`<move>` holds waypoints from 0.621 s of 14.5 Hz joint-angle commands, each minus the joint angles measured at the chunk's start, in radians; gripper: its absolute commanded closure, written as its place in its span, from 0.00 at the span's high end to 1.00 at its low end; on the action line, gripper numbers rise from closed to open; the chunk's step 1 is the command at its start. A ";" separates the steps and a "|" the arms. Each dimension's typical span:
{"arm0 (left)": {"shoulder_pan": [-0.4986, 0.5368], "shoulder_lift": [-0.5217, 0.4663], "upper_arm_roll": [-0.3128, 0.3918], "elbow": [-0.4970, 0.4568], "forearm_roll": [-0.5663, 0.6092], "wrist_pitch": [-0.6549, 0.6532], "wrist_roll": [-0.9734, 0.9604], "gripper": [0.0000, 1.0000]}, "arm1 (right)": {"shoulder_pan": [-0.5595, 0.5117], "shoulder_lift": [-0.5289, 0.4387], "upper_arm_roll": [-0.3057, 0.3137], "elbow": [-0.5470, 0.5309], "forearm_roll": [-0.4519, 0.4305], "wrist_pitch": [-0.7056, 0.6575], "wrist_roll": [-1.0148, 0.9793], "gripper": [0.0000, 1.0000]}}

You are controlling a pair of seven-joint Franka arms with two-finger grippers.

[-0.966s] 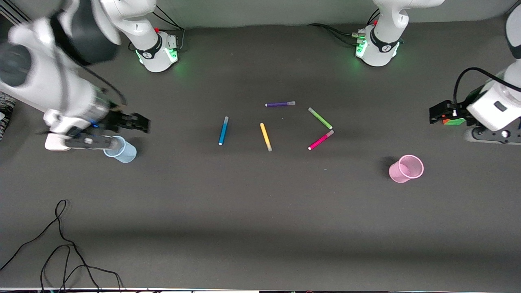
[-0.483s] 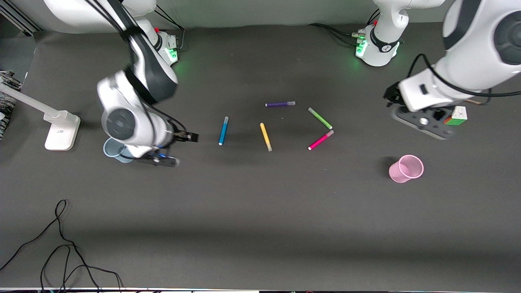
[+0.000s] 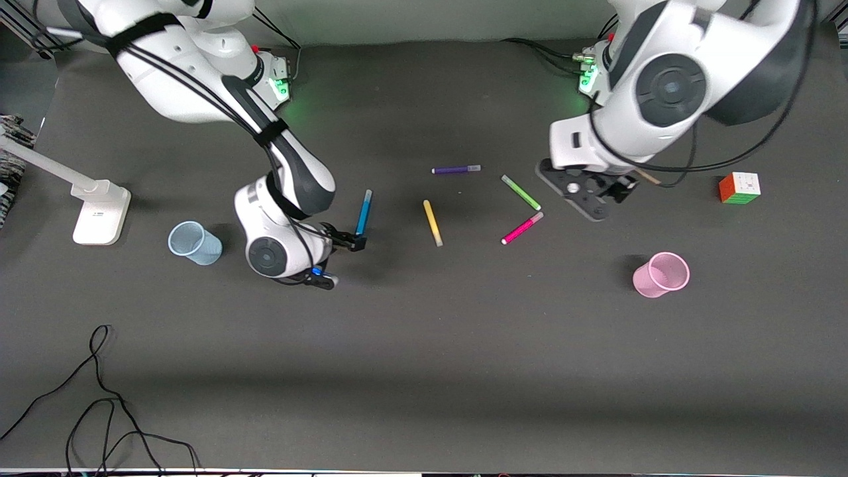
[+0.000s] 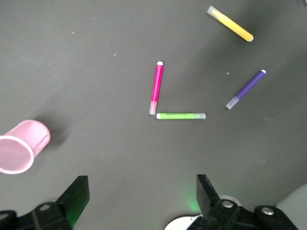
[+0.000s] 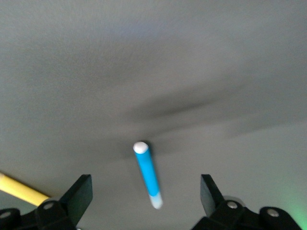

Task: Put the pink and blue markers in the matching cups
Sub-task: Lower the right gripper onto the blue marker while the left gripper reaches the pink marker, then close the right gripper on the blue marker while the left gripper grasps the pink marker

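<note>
Next, my right gripper takes the blue marker by its body (image 3: 364,213) to place it in the matching blue cup (image 3: 195,242).
The blue marker (image 3: 363,211) lies on the dark table, and my right gripper (image 3: 338,260) hovers open at its end nearer the front camera. In the right wrist view the blue marker (image 5: 147,175) shows between the open fingers of the right gripper (image 5: 144,201). The pink marker (image 3: 522,228) lies beside the green marker (image 3: 521,193). My left gripper (image 3: 598,199) hovers open and empty over the table beside them. The left wrist view shows the left gripper (image 4: 141,199), the pink marker (image 4: 157,87) and the pink cup (image 4: 21,146). The blue cup (image 3: 194,242) stands toward the right arm's end, the pink cup (image 3: 660,274) toward the left arm's end.
A purple marker (image 3: 456,169) and a yellow marker (image 3: 432,222) lie between the blue and pink ones. A colour cube (image 3: 739,187) sits toward the left arm's end. A white lamp base (image 3: 99,212) stands beside the blue cup. Black cables (image 3: 99,397) lie near the front edge.
Both arms have swung in toward the table's middle. The right gripper moved from the blue cup to the blue marker. The left gripper moved from the cube to beside the green and pink markers.
</note>
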 commanded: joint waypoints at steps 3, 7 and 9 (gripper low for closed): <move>-0.014 -0.048 0.009 -0.228 -0.014 0.241 0.026 0.99 | 0.025 0.028 0.003 -0.019 0.017 0.065 0.061 1.00; -0.020 -0.042 0.010 -0.463 0.000 0.560 0.030 0.99 | 0.027 0.026 0.003 -0.066 0.017 0.084 0.063 0.95; -0.021 -0.014 0.010 -0.529 0.001 0.679 0.033 0.99 | 0.027 0.029 0.003 -0.085 0.017 0.123 0.061 0.88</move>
